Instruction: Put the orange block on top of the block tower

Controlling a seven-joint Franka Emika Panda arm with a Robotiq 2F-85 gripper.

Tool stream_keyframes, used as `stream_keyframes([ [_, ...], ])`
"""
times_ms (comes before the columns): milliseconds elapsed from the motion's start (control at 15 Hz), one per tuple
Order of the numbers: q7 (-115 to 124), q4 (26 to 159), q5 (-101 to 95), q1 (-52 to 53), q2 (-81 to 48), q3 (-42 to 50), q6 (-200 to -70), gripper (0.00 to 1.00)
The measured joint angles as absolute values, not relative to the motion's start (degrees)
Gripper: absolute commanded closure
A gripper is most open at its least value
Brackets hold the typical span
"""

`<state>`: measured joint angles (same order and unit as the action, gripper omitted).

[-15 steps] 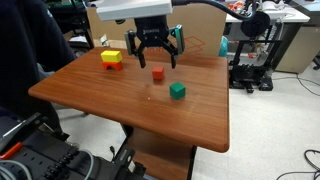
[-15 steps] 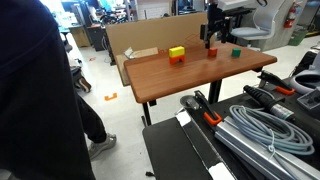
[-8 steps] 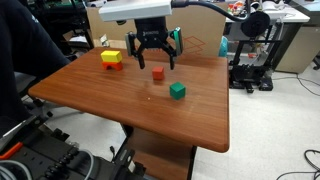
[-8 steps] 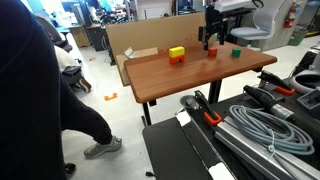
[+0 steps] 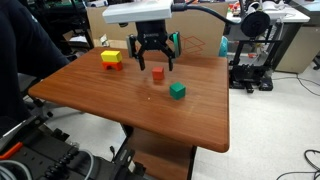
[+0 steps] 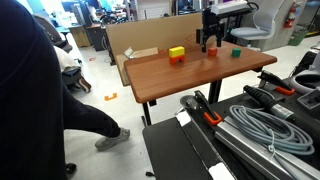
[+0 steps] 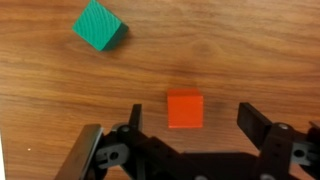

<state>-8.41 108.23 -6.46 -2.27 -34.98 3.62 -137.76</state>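
I need to close my gripper on the orange block now, since it lies between my open fingers with both sides facing them free. Closing now would hold it.
The orange block (image 7: 185, 109) lies on the wooden table and shows between my open fingers in the wrist view. It also shows in both exterior views (image 5: 158, 73) (image 6: 211, 51). My gripper (image 5: 152, 64) hovers open just above it, touching nothing; it shows in the wrist view (image 7: 188, 125) too. The block tower (image 5: 111, 59), a yellow block over a red-orange one, stands at the far side of the table, apart from the gripper, and shows in an exterior view (image 6: 176, 55) as well.
A green cube (image 5: 177, 91) lies on the table near the orange block, also in the wrist view (image 7: 98, 26) and in an exterior view (image 6: 236, 52). A person in dark clothes (image 6: 45, 90) stands beside the table. Cables and equipment (image 6: 250, 125) sit nearby.
My gripper has shifted a little toward the orange block and lower over it, still open. The blocks have not moved. The person beside the table has moved.
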Motion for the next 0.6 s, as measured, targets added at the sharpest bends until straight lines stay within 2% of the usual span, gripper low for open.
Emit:
stream_keyframes([
  [467,-8.41,106.69,-6.46,-2.42,-35.47,3.62,-134.49,0.84],
  [533,-8.41,106.58,-6.46,-2.47,-35.47,3.62,-134.2,0.91],
  [600,-8.41,106.45,-6.45,-2.54,-35.47,3.63,-134.03,0.92],
])
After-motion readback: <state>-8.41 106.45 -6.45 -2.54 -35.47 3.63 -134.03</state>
